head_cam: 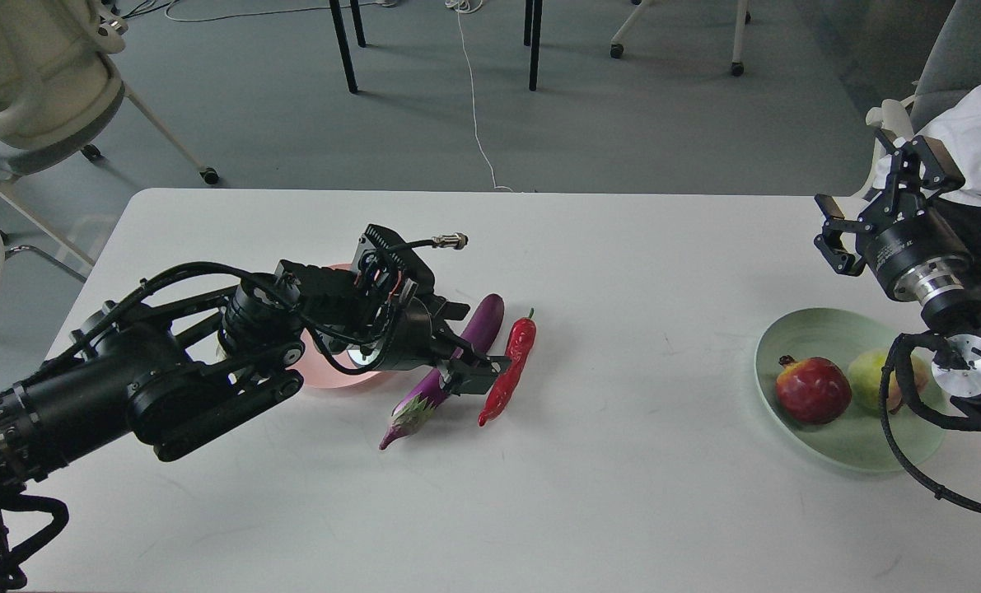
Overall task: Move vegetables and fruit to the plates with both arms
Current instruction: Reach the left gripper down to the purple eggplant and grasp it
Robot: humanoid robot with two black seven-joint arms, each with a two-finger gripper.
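Note:
The purple eggplant is long from its green cap to its thick rounded end (488, 315), so my left gripper will grab it around its middle (441, 380) next.
The purple eggplant (418, 401) lies slanted on the white table (589, 494), with the red chili pepper (512, 368) just to its right. My left gripper (467, 346) has come down over the eggplant's middle. Its jaws are open, one finger on each side, and whether they touch it is unclear. My left arm hides most of the pink plate (334, 381). The green plate (848, 451) at the right holds the pomegranate (813, 389) and the pear-like fruit (871, 380). My right gripper (877, 206) is open and empty, raised beyond the green plate.
Chair and table legs and a white cable (474, 99) are on the grey floor beyond the table's far edge. A beige chair (29, 74) stands at the far left. A white cloth (976, 132) is at the far right.

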